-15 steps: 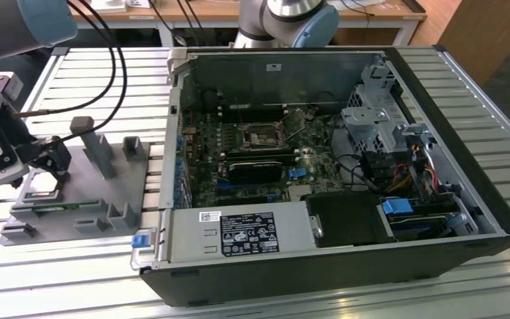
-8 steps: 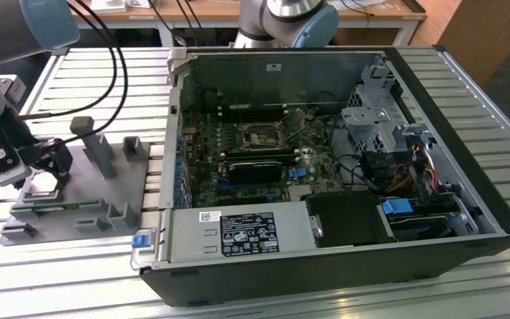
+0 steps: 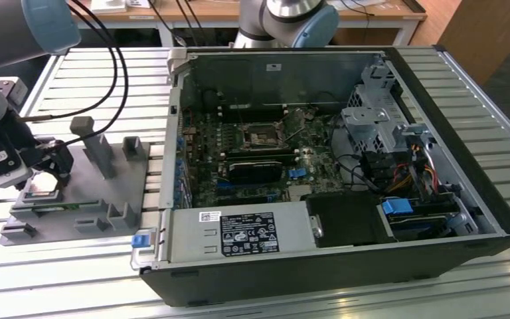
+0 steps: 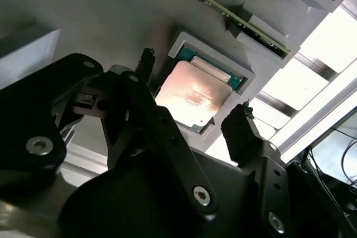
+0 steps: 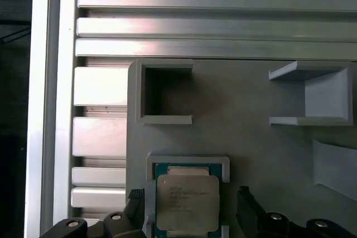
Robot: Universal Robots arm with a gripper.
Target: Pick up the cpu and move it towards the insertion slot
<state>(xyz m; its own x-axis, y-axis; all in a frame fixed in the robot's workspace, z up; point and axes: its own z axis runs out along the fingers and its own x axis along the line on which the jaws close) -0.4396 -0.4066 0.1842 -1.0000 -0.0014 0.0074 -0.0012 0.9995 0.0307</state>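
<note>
My open fingers are beside the side edges of the CPU, within the grey nest's [image 5: 188, 159] reach, and my gripper needs to close on the CPU now.
The cpu [image 5: 187, 202] is a flat silvery square chip lying in a raised grey nest on the grey fixture plate [image 3: 87, 199], at the exterior view's left. My gripper [image 3: 47, 181] hangs just over it, open, with one dark finger on each side of the chip and a gap between each fingertip and its edges. In the second wrist view the cpu [image 4: 192, 96] lies between the two fingertips [image 4: 241, 121] of the gripper [image 4: 194, 85]. The insertion slot [image 3: 261, 136], a small square dark socket with a metal frame, sits on the motherboard inside the open computer case [image 3: 467, 166].
Grey posts [image 3: 95, 149] and blocks [image 3: 120, 214] stand on the fixture plate close to the gripper. The case's side wall [image 3: 173, 133] rises between the fixture and the motherboard. Black cables [image 3: 113, 73] hang from the arm. A slatted aluminium table [image 3: 78, 266] carries everything.
</note>
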